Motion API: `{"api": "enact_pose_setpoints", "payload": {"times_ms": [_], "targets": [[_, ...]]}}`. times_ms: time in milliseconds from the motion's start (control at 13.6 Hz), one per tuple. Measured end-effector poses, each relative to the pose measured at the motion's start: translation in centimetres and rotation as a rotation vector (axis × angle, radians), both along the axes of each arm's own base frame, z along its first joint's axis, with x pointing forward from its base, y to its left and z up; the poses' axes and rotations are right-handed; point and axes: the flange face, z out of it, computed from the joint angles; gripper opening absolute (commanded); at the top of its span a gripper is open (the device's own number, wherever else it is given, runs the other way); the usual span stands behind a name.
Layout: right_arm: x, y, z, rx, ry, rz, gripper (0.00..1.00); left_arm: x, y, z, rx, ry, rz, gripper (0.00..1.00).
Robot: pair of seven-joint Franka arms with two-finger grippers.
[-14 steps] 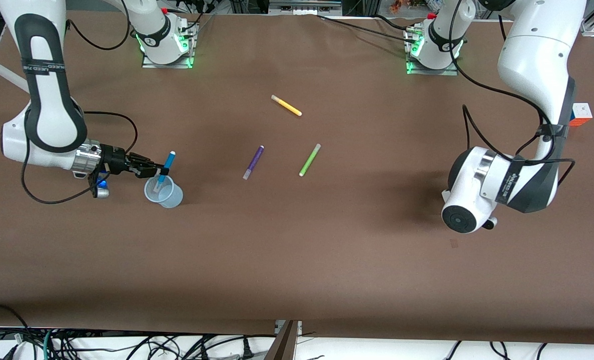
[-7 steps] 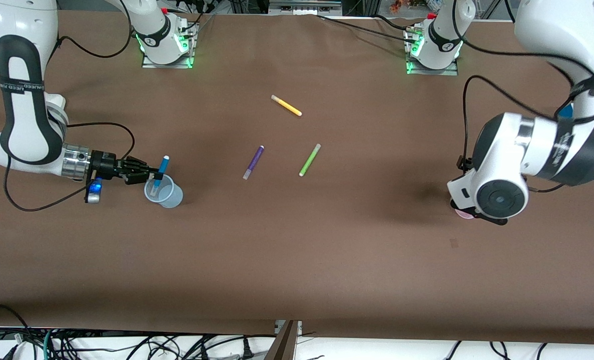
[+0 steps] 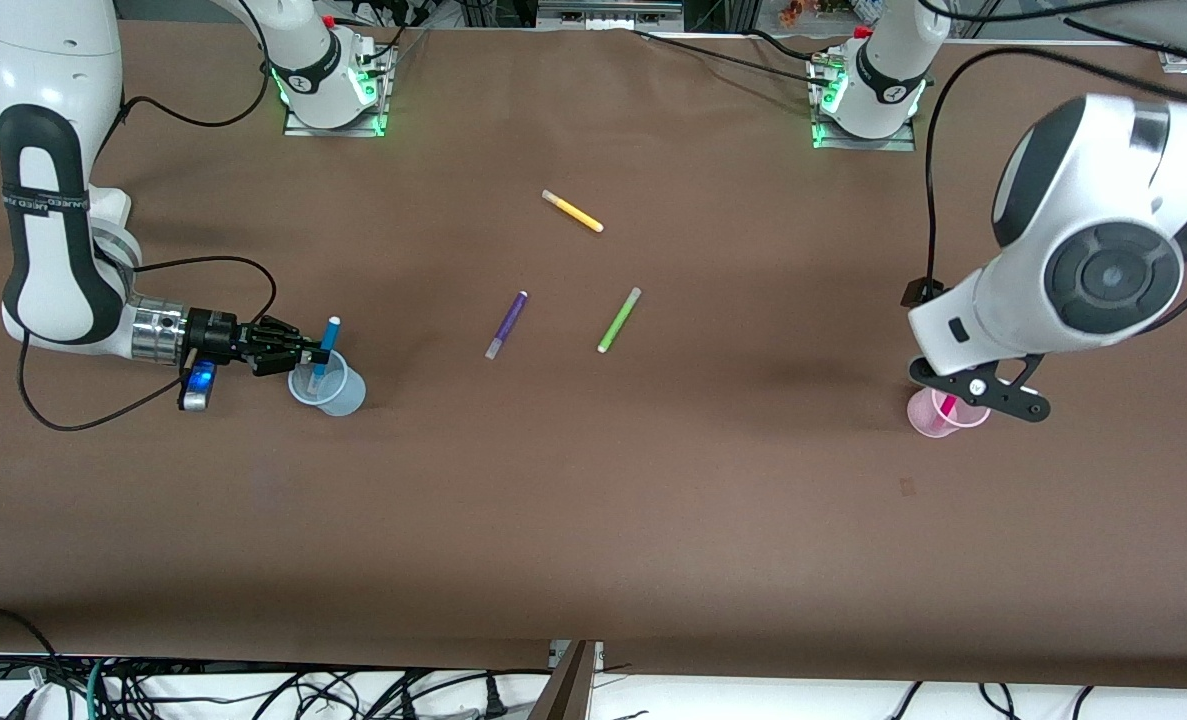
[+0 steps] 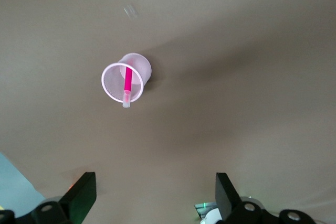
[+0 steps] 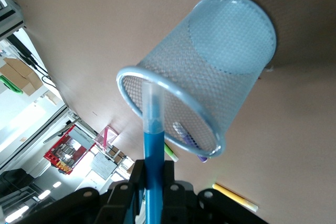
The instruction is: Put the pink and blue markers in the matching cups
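The blue marker's pale cap end (image 3: 315, 384) sits inside the light blue cup's rim (image 3: 328, 384), so it is now time for my right gripper to release the blue marker.
My right gripper (image 3: 305, 350) is shut on the blue marker (image 3: 329, 342) and holds it nearly upright. The marker's pale cap end sits inside the rim of the light blue cup (image 3: 338, 393) at the right arm's end of the table. The right wrist view shows the marker (image 5: 155, 150) clamped in the gripper (image 5: 154, 182), its tip just inside the cup (image 5: 231, 40). My left gripper (image 3: 981, 390) is open and empty, up over the pink cup (image 3: 923, 420). The pink marker (image 3: 946, 408) leans inside that cup. The left wrist view shows the cup (image 4: 138, 64), the marker (image 4: 127, 80) and the gripper (image 4: 155, 198).
A purple marker (image 3: 506, 324) and a lime-green marker (image 3: 619, 319) lie side by side mid-table. A yellow marker (image 3: 573, 211) lies farther from the front camera than they do. Both arm bases stand along the table's back edge.
My left arm has risen off the pink cup, which now shows with the pink marker in it. My right gripper has lowered the blue marker a little into the blue cup.
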Motion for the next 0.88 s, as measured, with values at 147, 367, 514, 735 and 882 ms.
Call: {"api": "enact_pose_setpoints", "payload": {"times_ms": [147, 367, 514, 735, 882], "targets": [[0.1, -0.1, -0.2, 0.006, 0.001, -0.005, 1.0, -0.1, 0.8, 1.6, -0.012, -0.027, 0.016, 1.0], [0.2, 0.1, -0.1, 0.015, 0.0, -0.002, 1.0, 0.6, 3.4, 2.9, -0.061, -0.076, 0.062, 1.0], [0.5, 0.3, 0.5, 0.035, -0.004, 0.012, 1.0, 0.5, 4.3, 4.9, -0.084, -0.15, 0.079, 1.0], [1.5, -0.7, 2.5, 0.04, -0.033, 0.03, 1.0, -2.2, 5.7, 8.4, -0.18, -0.202, 0.156, 1.0], [2.2, -2.4, 5.8, -0.042, -0.06, 0.124, 1.0, -3.6, 7.5, 8.3, -0.204, -0.267, 0.207, 1.0]]}}
